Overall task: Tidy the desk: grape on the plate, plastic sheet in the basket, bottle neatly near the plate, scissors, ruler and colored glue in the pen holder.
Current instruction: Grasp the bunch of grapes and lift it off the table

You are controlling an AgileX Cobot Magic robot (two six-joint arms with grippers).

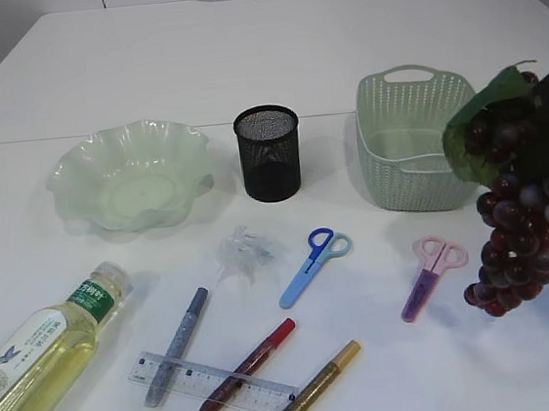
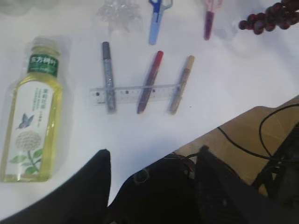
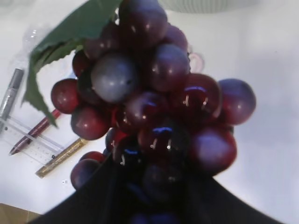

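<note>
The grape has its free hanging end (image 1: 513, 274) for my left gripper to grab next, since my right gripper stays shut around the grape's leafy top.
A bunch of dark red grapes (image 1: 516, 210) with a green leaf hangs above the table's right side, and my right gripper (image 3: 154, 186) is shut on it. The pale green wavy plate (image 1: 129, 177) is at the back left. Between it and the green basket (image 1: 415, 137) stands the black mesh pen holder (image 1: 269, 152). The bottle (image 1: 36, 363) lies at the front left. Crumpled clear plastic sheet (image 1: 245, 253) lies mid-table. Blue scissors (image 1: 315, 263) and pink scissors (image 1: 431, 274) lie flat. The ruler (image 1: 213, 382) lies on top of the silver (image 1: 176, 345), red (image 1: 245, 369) and gold (image 1: 309, 390) glue pens. My left gripper (image 2: 153, 150) is open and holds nothing, above the near table edge.
The near table edge (image 2: 243, 114) runs slantwise in the left wrist view, with brown floor and black cables (image 2: 243, 147) beyond it. The basket and the pen holder hold nothing that I can see.
</note>
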